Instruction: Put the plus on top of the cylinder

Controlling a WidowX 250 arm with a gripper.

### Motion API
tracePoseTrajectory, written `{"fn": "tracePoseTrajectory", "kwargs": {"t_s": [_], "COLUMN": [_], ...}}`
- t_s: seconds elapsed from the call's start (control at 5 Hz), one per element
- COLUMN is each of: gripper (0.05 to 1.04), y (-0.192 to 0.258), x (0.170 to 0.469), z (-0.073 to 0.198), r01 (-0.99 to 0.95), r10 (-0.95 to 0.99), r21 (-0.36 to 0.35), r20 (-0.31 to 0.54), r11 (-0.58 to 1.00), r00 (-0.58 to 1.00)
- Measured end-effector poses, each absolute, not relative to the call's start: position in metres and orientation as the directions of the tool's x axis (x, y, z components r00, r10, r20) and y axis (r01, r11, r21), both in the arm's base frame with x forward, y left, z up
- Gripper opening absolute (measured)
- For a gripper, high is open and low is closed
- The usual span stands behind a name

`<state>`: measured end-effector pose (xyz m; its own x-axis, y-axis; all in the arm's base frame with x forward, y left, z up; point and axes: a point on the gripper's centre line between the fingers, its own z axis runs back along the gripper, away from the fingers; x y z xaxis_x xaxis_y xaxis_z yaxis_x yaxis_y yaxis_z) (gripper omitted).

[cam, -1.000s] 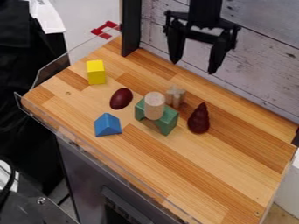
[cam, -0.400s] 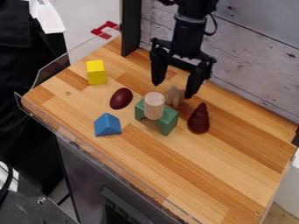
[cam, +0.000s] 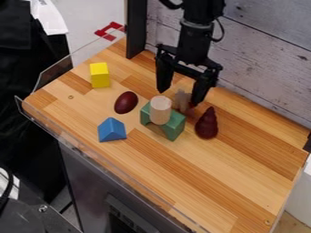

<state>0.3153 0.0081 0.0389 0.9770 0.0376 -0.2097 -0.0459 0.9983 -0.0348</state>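
Observation:
Next, my gripper picks up the plus by its side arms, to set the plus point(cam: 182, 101) on top of the cylinder.
My gripper point(cam: 177, 97) hangs open, its fingers spread to the left and right of the wooden plus point(cam: 182, 101). The right fingertip is low and close beside the plus; the left one is up and left of it. The plus stands on the table just behind a pale wooden cylinder point(cam: 160, 109), which partly hides its lower left. That cylinder is upright on top of a green arch block point(cam: 173, 124).
On the wooden table point(cam: 200, 168) a dark red stacked cone shape point(cam: 206, 124) stands right of the plus. Left are a dark red egg point(cam: 126, 102), a blue prism point(cam: 112, 130) and a yellow block point(cam: 99, 75). A whitewashed plank wall point(cam: 264, 68) rises behind.
From the upper right by the wall, my gripper has come down and left to the plus, moving only slightly lower in the last moment. The blocks have stayed put.

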Motion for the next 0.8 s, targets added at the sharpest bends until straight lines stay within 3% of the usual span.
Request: {"fn": "tracePoseTrajectory", "kwargs": {"t_s": [0.8], "gripper": [0.999], "y": [0.018], "x": [0.329], "z": [0.023], "r01": [-0.128], "r10": [0.119], "r21": [-0.147], "r20": [-0.065], "r11": [0.981], "r00": [0.991]}}
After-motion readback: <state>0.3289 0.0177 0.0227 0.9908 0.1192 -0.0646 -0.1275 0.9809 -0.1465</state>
